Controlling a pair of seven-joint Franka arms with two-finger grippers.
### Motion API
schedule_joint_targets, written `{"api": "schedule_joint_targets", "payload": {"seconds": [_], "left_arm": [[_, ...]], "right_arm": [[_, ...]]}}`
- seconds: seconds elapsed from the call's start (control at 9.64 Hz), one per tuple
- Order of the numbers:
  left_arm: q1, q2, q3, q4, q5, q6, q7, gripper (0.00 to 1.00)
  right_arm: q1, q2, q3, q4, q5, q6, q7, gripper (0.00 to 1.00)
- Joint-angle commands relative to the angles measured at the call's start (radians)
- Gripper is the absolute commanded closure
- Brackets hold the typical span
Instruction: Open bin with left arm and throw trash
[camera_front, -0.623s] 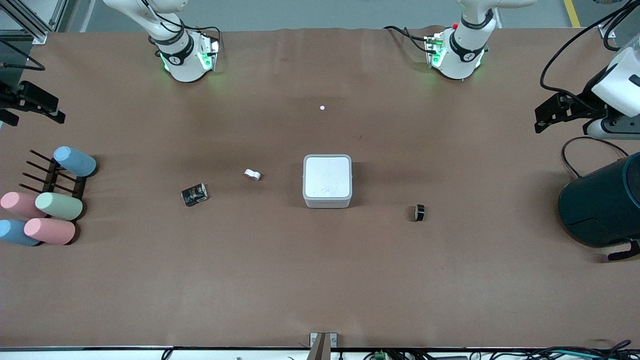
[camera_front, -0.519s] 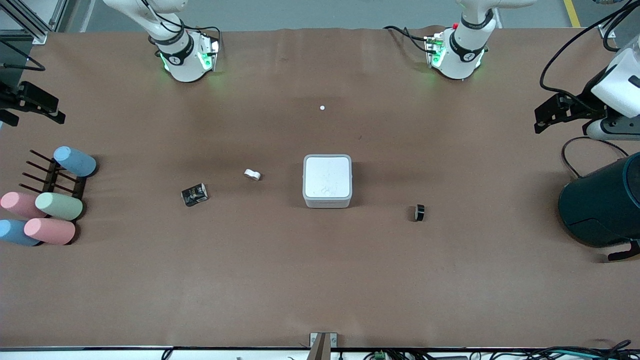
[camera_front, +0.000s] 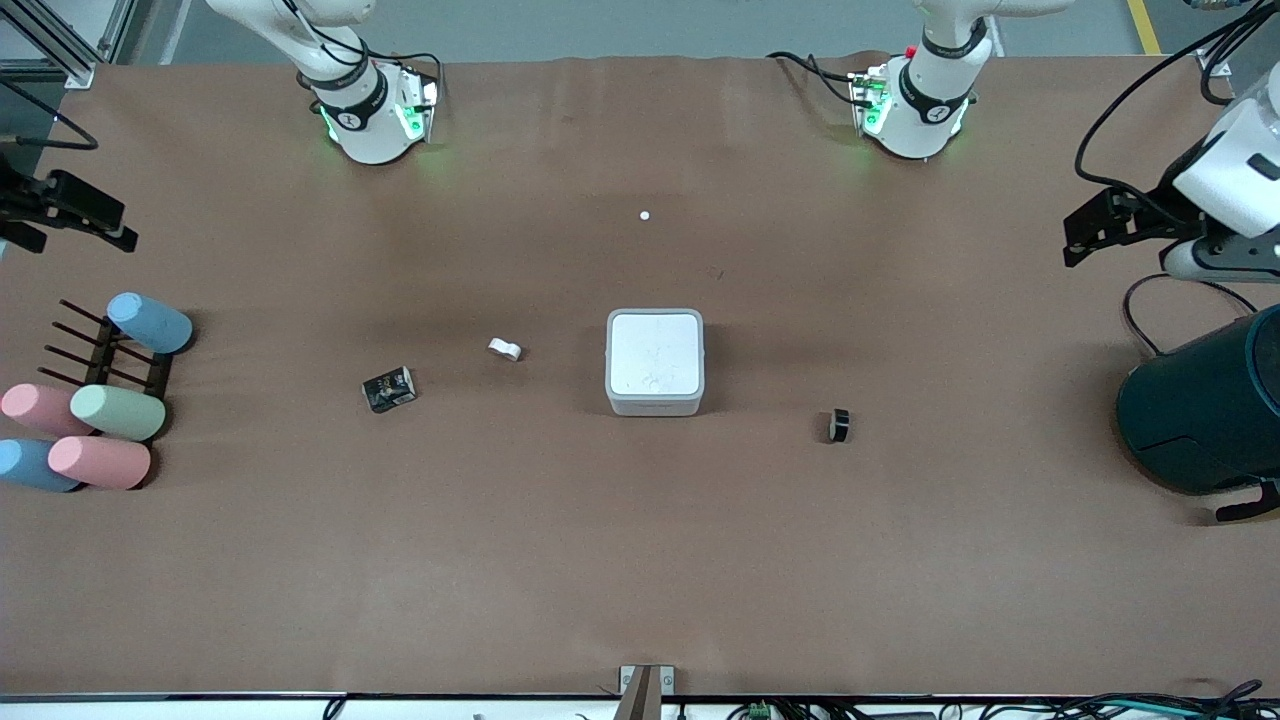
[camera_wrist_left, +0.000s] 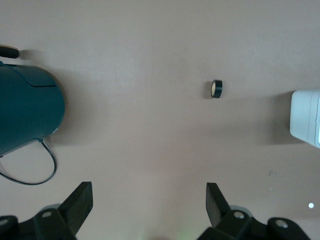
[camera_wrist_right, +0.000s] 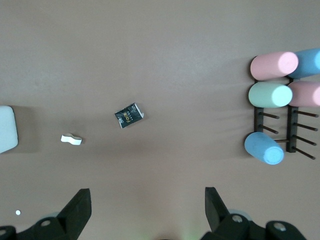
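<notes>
The black packet needs to be thrown into the white bin (camera_front: 655, 362), so my right gripper should grab it next.
The white bin (camera_front: 655, 362) stands mid-table with its lid shut; its edge shows in the left wrist view (camera_wrist_left: 306, 117) and the right wrist view (camera_wrist_right: 7, 129). The black wrapper (camera_front: 388, 389) (camera_wrist_right: 129, 115) and white lump (camera_front: 505, 349) (camera_wrist_right: 71, 139) lie toward the right arm's end. The black ring roll (camera_front: 838, 425) (camera_wrist_left: 216, 89) lies toward the left arm's end. My left gripper (camera_front: 1095, 228) (camera_wrist_left: 148, 192) is open and empty, high over the table's left-arm end. My right gripper (camera_front: 75, 212) (camera_wrist_right: 146, 197) is open and empty, high over the right-arm end.
A big dark teal cylinder (camera_front: 1205, 405) (camera_wrist_left: 27, 112) with a cable stands at the left arm's end. A black rack with pastel cups (camera_front: 95, 400) (camera_wrist_right: 272, 107) sits at the right arm's end. A tiny white dot (camera_front: 645, 215) lies near the bases.
Both grippers have shifted slightly at the table's ends. The bin and the three scraps have not moved.
</notes>
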Motion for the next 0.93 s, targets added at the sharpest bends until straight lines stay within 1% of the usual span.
{"api": "schedule_joint_targets", "payload": {"seconds": [0.0, 0.1, 0.21, 0.31, 0.42, 0.52, 0.62, 0.73, 0.83], "left_arm": [[-0.033, 0.073, -0.043, 0.016, -0.006, -0.030, 0.002, 0.06], [-0.049, 0.120, -0.087, 0.021, -0.028, -0.022, -0.009, 0.34], [-0.081, 0.186, -0.129, 0.027, -0.038, 0.032, -0.036, 0.58], [-0.133, 0.252, -0.146, 0.029, -0.037, 0.133, -0.082, 0.74], [-0.201, 0.318, -0.146, 0.032, -0.035, 0.224, -0.116, 0.84], [-0.268, 0.381, -0.146, 0.033, -0.037, 0.322, -0.154, 0.91], [-0.324, 0.432, -0.146, 0.035, -0.037, 0.419, -0.238, 0.99], [-0.365, 0.484, -0.146, 0.036, -0.032, 0.529, -0.310, 1.00], [-0.404, 0.526, -0.145, 0.036, -0.029, 0.629, -0.329, 1.00]], "right_arm": [[0.033, -0.012, 0.007, -0.179, 0.027, 0.150, 0.092, 0.00], [0.045, -0.012, 0.008, -0.262, 0.044, 0.241, 0.101, 0.00], [0.069, -0.009, 0.007, -0.338, 0.045, 0.327, 0.152, 0.00], [0.091, 0.008, 0.007, -0.420, 0.045, 0.420, 0.201, 0.01], [0.117, 0.025, 0.007, -0.524, 0.045, 0.555, 0.257, 0.01], [0.120, 0.038, 0.007, -0.625, 0.045, 0.681, 0.294, 0.01], [0.135, 0.075, 0.007, -0.697, 0.045, 0.803, 0.394, 0.00], [0.155, 0.132, 0.007, -0.718, 0.045, 0.871, 0.463, 0.00], [0.171, 0.191, 0.007, -0.720, 0.045, 0.915, 0.533, 0.00]]}}
